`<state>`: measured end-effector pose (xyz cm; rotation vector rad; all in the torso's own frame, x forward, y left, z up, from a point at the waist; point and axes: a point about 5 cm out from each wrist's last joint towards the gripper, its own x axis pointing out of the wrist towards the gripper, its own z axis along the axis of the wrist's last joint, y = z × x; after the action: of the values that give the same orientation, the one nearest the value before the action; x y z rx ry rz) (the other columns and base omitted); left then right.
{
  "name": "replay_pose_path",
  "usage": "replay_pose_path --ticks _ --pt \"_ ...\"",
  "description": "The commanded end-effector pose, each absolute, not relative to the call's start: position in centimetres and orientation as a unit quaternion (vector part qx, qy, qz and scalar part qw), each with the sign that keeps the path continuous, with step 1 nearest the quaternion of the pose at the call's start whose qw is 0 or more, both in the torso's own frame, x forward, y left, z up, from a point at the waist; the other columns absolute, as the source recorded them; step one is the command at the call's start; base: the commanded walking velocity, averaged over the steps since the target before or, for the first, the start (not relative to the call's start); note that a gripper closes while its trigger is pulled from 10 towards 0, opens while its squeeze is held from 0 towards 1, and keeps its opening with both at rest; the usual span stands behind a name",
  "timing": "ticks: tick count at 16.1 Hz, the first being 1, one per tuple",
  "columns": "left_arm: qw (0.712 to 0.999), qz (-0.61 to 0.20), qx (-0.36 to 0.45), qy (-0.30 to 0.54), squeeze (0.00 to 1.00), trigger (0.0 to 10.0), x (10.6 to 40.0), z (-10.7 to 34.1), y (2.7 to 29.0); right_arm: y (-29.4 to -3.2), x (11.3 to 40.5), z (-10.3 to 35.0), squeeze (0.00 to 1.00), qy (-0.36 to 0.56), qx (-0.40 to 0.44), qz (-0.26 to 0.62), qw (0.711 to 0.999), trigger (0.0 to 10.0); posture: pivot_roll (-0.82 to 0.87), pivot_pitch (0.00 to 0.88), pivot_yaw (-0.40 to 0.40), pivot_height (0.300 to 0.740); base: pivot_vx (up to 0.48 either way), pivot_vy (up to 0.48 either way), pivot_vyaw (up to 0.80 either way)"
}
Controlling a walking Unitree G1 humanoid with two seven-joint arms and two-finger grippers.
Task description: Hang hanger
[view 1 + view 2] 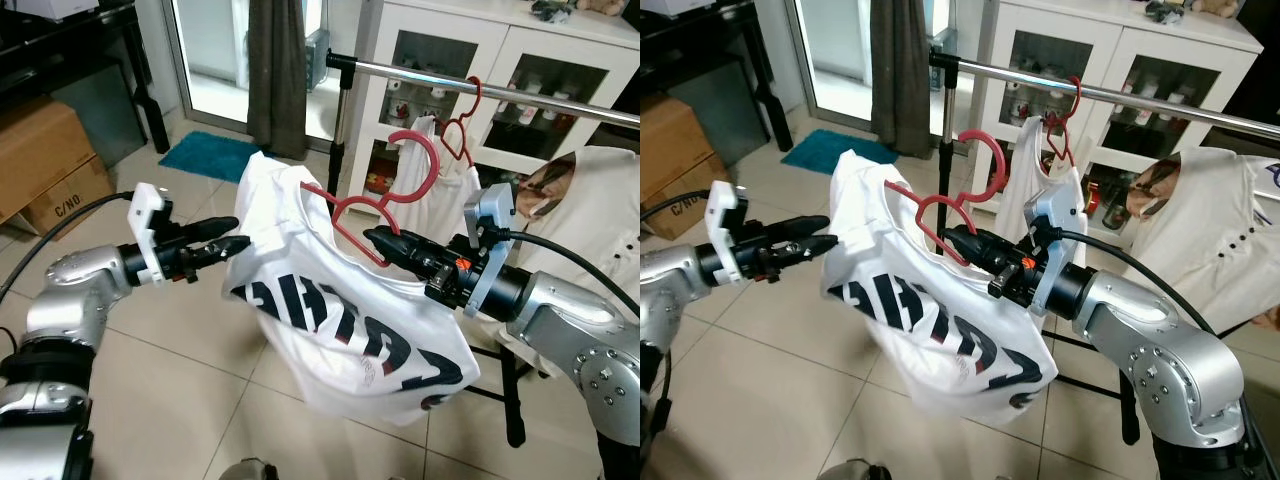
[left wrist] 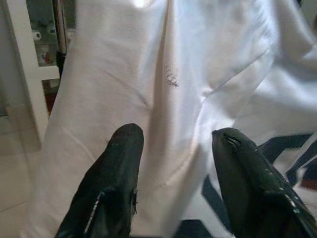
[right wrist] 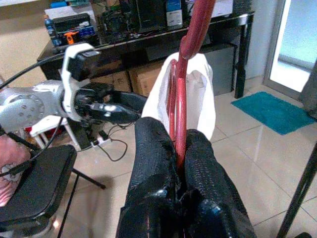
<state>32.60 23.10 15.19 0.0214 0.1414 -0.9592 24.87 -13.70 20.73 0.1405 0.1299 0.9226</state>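
Observation:
The robot will reach the T-shirt with its left gripper and grip its sleeve (image 1: 259,212), so the red hanger's hook (image 1: 431,160) stays free for the silver bar.
A red hanger (image 1: 420,160) carries a white T-shirt (image 1: 330,320) with black lettering. My right gripper (image 1: 375,240) is shut on the hanger's neck, just below the hook (image 3: 190,44), and holds it up in front of the silver rail (image 1: 480,95), lower than the bar. The hook is not on the rail. My left gripper (image 1: 238,237) is open at the shirt's left edge, its fingers (image 2: 121,163) spread with white cloth right before them. A second red hanger (image 1: 462,130) with a white garment (image 1: 440,195) hangs on the rail.
A cream shirt (image 1: 590,220) hangs at the right of the rack. The rack's post (image 1: 340,130) stands behind the T-shirt. A white glass-door cabinet (image 1: 500,50) is behind the rail. Cardboard boxes (image 1: 45,160) and a teal mat (image 1: 210,155) lie at the left.

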Motion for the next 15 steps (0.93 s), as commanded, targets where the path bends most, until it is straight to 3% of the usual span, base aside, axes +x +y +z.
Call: replay_pose_path --ticks 1,2,3,4,5,15 --pt "0.881 -0.466 0.035 0.076 0.2 10.0 32.9 14.94 22.45 -13.48 24.62 21.87 0.0 0.043 0.06 0.458 0.886 10.0 -0.11 0.0 -0.021 0.71 0.0 0.0 0.0" --pt "0.881 -0.466 0.036 0.077 0.09 10.0 32.91 14.85 22.37 -13.47 24.62 21.88 0.0 0.043 0.06 0.458 0.886 10.0 -0.11 0.0 -0.021 0.71 0.0 0.0 0.0" --pt "0.878 -0.472 0.032 0.076 0.0 4.7 32.98 14.67 22.08 -13.48 24.64 21.9 0.0 0.044 0.059 0.458 0.886 10.0 -0.11 0.0 -0.022 0.71 0.0 0.0 0.0" --pt "0.877 -0.474 0.03 0.075 0.0 1.9 33.0 14.65 21.94 -13.48 24.65 21.92 0.0 0.043 0.059 0.458 0.886 10.0 -0.11 0.0 -0.022 0.71 0.0 0.0 0.0" --pt "0.876 -0.476 0.027 0.072 0.0 0.0 33.04 14.64 21.78 -13.48 24.66 21.94 0.0 0.043 0.059 0.459 0.886 10.0 -0.11 0.0 -0.022 0.71 0.0 0.0 0.0" --pt "0.876 -0.478 0.023 0.064 0.0 0.0 33.28 14.48 21.68 -13.52 24.75 21.86 0.0 0.046 0.06 0.455 0.887 10.0 -0.11 0.0 -0.021 0.71 0.0 0.0 0.0"
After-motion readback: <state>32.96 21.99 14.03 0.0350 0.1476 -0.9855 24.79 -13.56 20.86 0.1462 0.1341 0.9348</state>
